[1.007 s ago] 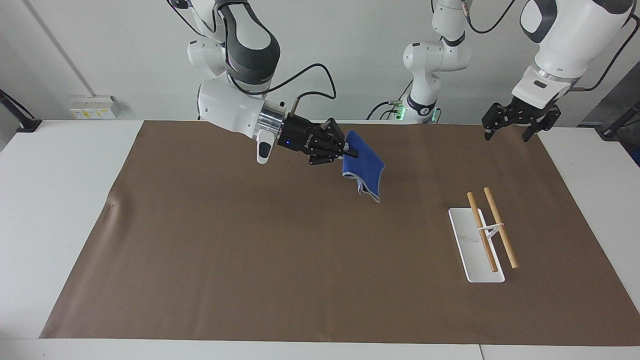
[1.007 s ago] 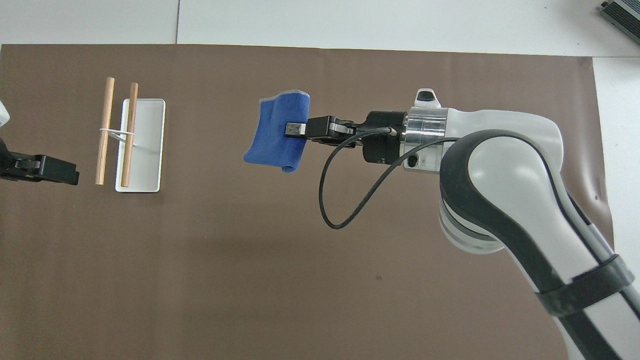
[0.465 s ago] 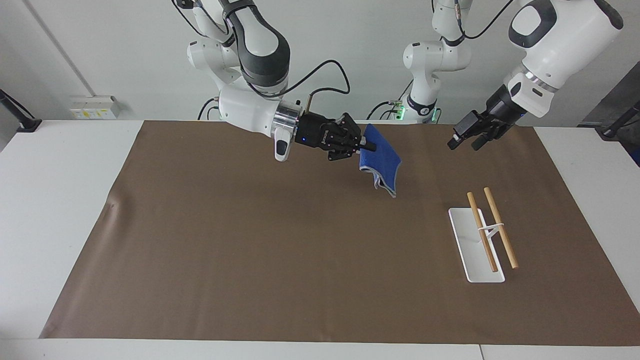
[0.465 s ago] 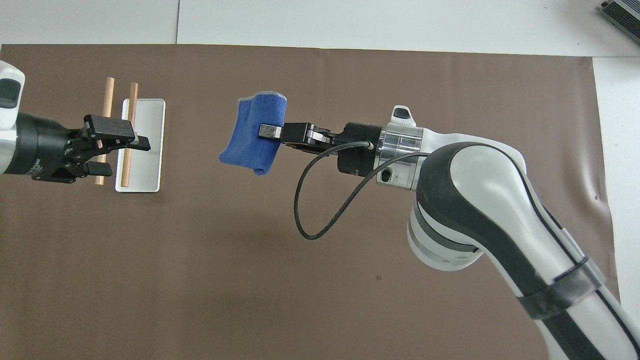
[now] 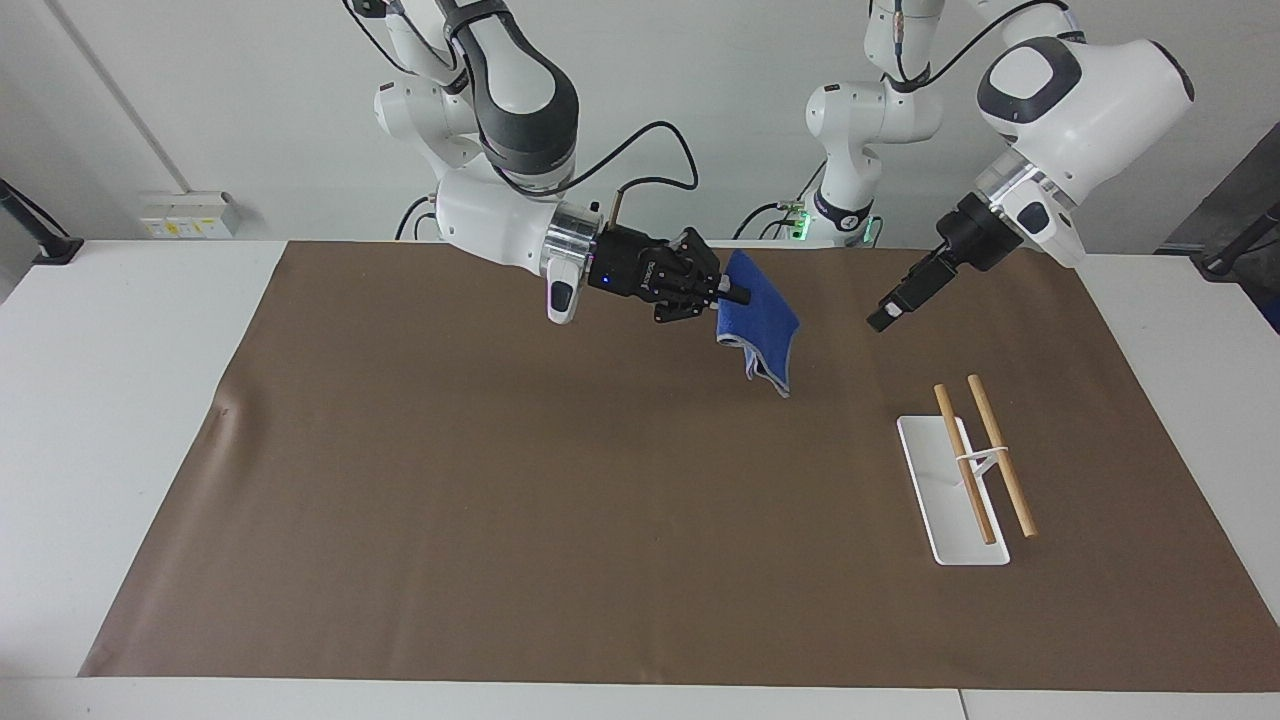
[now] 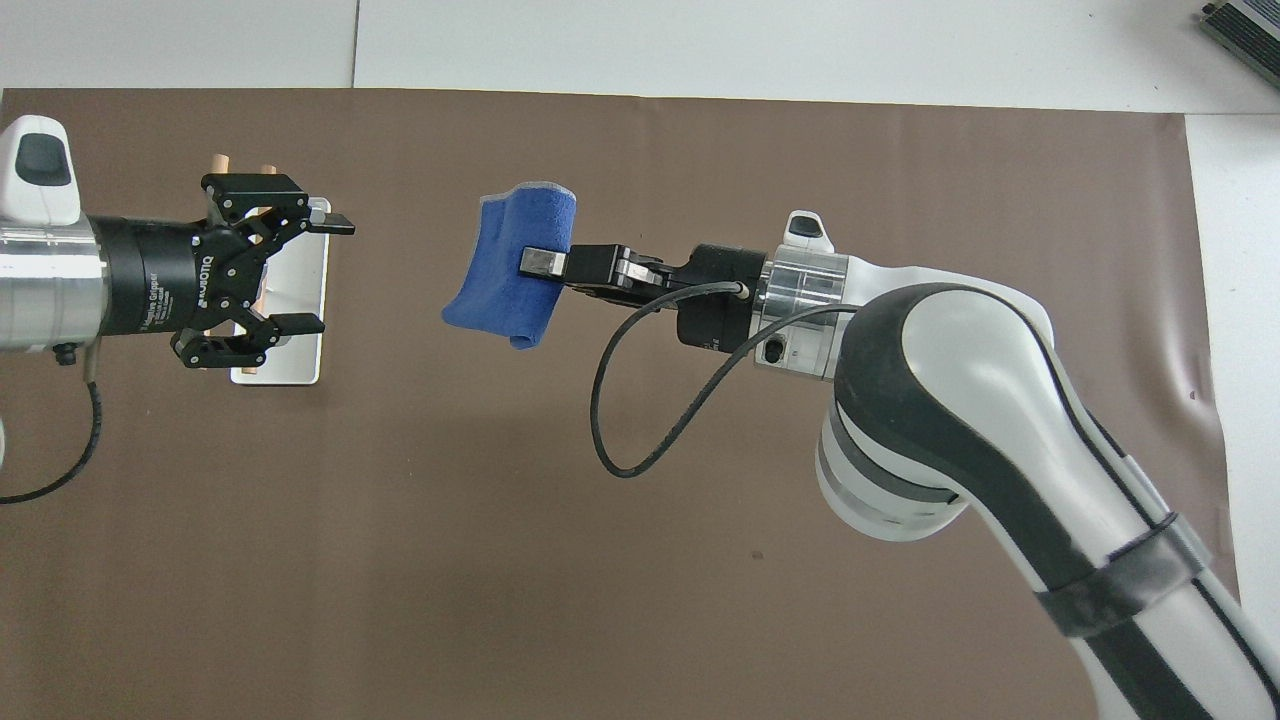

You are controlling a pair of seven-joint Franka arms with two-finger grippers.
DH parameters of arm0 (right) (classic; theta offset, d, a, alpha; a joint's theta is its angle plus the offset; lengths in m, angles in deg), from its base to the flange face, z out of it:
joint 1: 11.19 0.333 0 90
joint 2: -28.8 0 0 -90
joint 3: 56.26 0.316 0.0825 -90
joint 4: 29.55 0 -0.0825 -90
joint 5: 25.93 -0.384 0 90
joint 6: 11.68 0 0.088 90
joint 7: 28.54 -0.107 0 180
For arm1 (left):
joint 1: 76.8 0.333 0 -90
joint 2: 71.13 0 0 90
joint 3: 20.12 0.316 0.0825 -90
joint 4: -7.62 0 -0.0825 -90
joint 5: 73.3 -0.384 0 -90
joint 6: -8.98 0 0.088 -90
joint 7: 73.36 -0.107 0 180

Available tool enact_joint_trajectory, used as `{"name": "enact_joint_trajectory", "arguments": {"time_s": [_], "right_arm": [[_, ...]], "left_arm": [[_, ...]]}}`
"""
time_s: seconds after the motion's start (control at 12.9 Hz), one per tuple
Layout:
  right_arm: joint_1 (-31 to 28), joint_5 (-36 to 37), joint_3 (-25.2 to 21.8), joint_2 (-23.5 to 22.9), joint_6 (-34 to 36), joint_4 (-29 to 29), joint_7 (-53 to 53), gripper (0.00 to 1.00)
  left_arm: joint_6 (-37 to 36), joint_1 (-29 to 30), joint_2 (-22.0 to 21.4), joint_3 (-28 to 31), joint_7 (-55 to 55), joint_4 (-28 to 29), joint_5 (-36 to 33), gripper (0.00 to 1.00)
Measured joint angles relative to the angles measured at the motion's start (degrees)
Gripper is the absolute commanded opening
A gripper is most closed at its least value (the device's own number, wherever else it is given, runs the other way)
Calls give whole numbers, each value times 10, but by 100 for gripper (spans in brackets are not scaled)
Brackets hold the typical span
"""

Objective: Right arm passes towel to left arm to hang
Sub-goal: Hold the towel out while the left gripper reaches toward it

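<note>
My right gripper's fingers already cover one edge of the towel. My left gripper should next grab the towel's free opposite edge (image 6: 473,266) to hang the towel.
The right arm's gripper (image 5: 742,296) (image 6: 540,263) is shut on the upper edge of the blue towel (image 5: 765,325) (image 6: 510,270). The towel hangs folded in the air over the brown mat (image 5: 500,480). The left arm's gripper (image 5: 882,320) (image 6: 328,272) is open and points steeply down, with a clear gap between it and the towel. In the overhead view it covers much of the rack (image 6: 300,350).
The rack, a white base plate (image 5: 945,500) with two wooden rods (image 5: 1000,455) on a short post, stands toward the left arm's end of the mat. The white bases of the two arms (image 5: 860,130) stand at the robots' edge.
The left gripper has come out from near its base and moved toward the towel. The right gripper carried the towel toward the left arm's end, then held almost still.
</note>
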Motion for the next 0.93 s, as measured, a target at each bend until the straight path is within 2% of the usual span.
{"name": "enact_joint_trajectory", "arguments": {"time_s": [0.39,0.93], "right_arm": [[-2,0,-2,0,0,0,0,0],[-6,0,-2,0,0,0,1,0]], "left_arm": [[179,-97,-1,-2,222,46,26,100],[212,-114,-18,-1,307,109,35,100]]}}
